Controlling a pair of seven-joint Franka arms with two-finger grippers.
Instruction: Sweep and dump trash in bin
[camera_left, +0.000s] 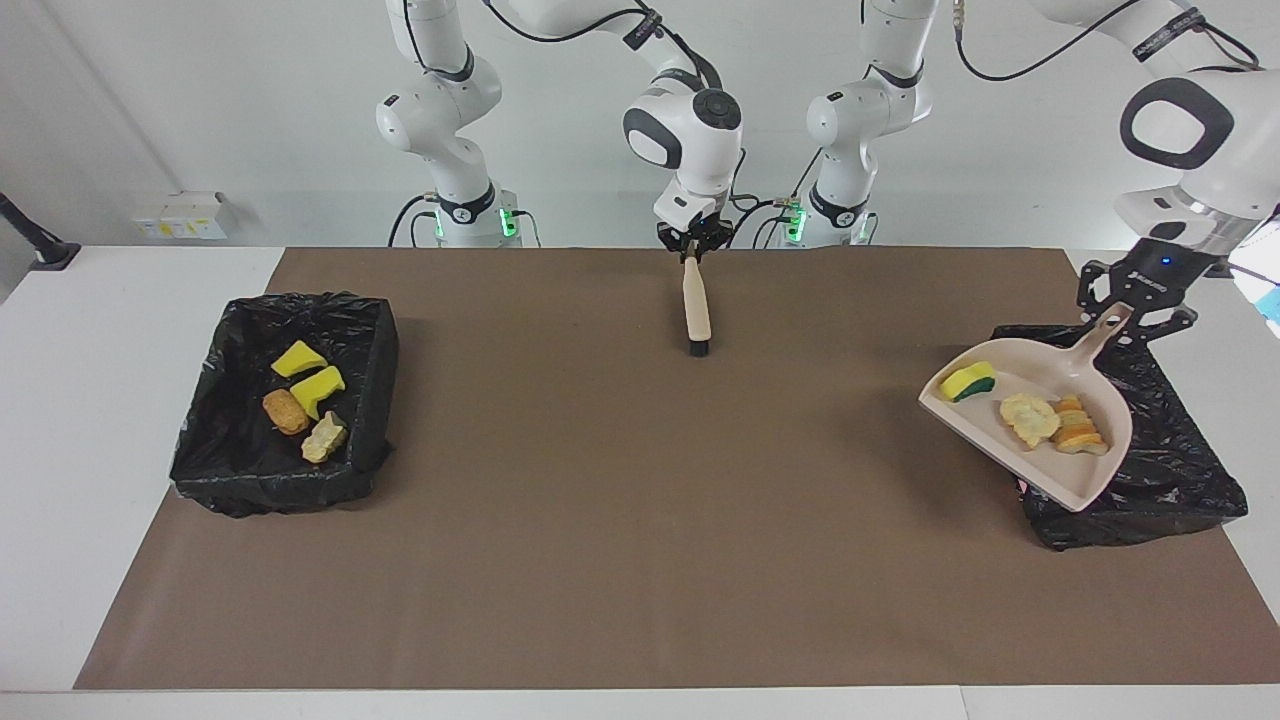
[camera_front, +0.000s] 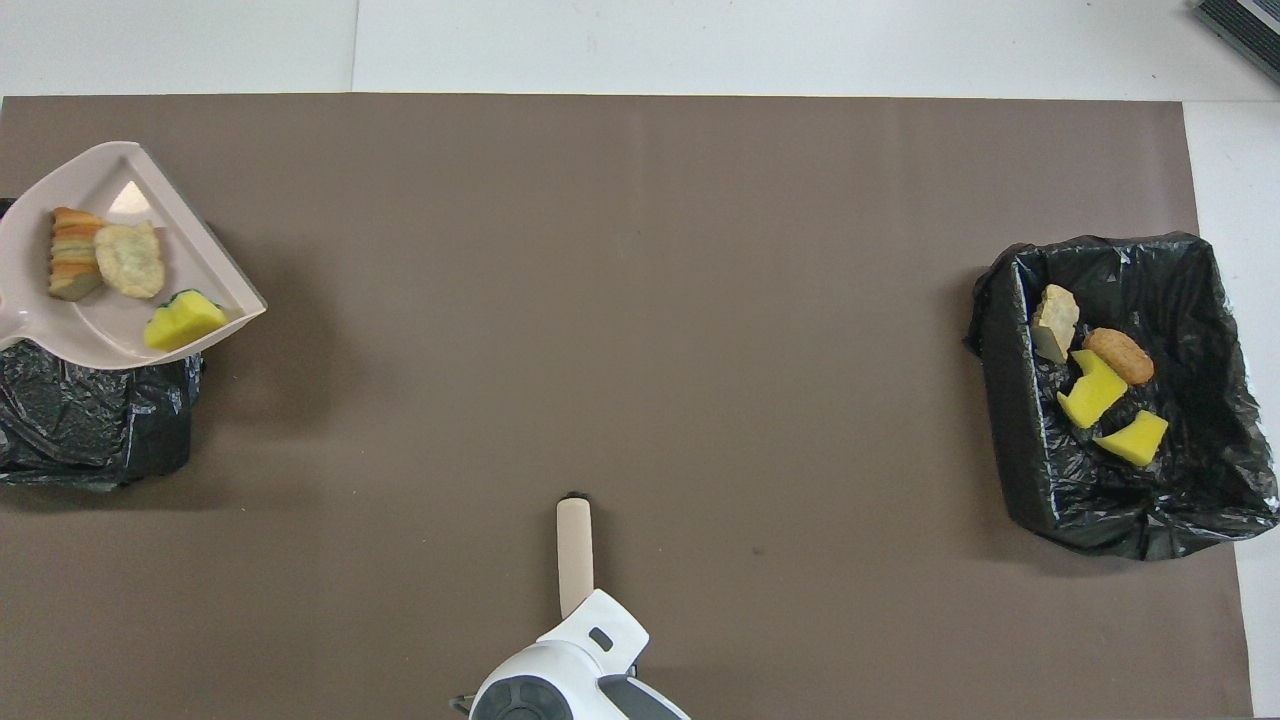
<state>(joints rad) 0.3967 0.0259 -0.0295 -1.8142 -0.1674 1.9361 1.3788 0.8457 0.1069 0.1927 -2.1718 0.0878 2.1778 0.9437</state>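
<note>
The beige brush (camera_front: 575, 554) is down on the brown mat in the overhead view and would lie flat, so now my right gripper is ready to open.
My left gripper (camera_left: 1120, 318) is shut on the handle of the beige dustpan (camera_left: 1045, 375), held up and tilted over the black-lined bin (camera_left: 1150, 470) at the left arm's end of the table. In the pan lie three pieces of trash: a green-topped yellow sponge (camera_left: 967, 381), a pale crumbly chunk (camera_left: 1028, 418) and an orange striped piece (camera_left: 1078, 438). In the overhead view the dustpan (camera_front: 110, 330) covers part of that bin (camera_front: 90, 420), and the left gripper is out of frame. My right gripper (camera_left: 690, 255) is shut on the beige brush (camera_left: 695, 310), bristles hanging down.
A second black-lined bin (camera_left: 370, 380) stands at the right arm's end, holding two yellow sponge pieces (camera_left: 317, 388), an orange-brown lump (camera_left: 285, 411) and a tan chunk (camera_left: 324, 438). A brown mat (camera_left: 600, 520) covers the table.
</note>
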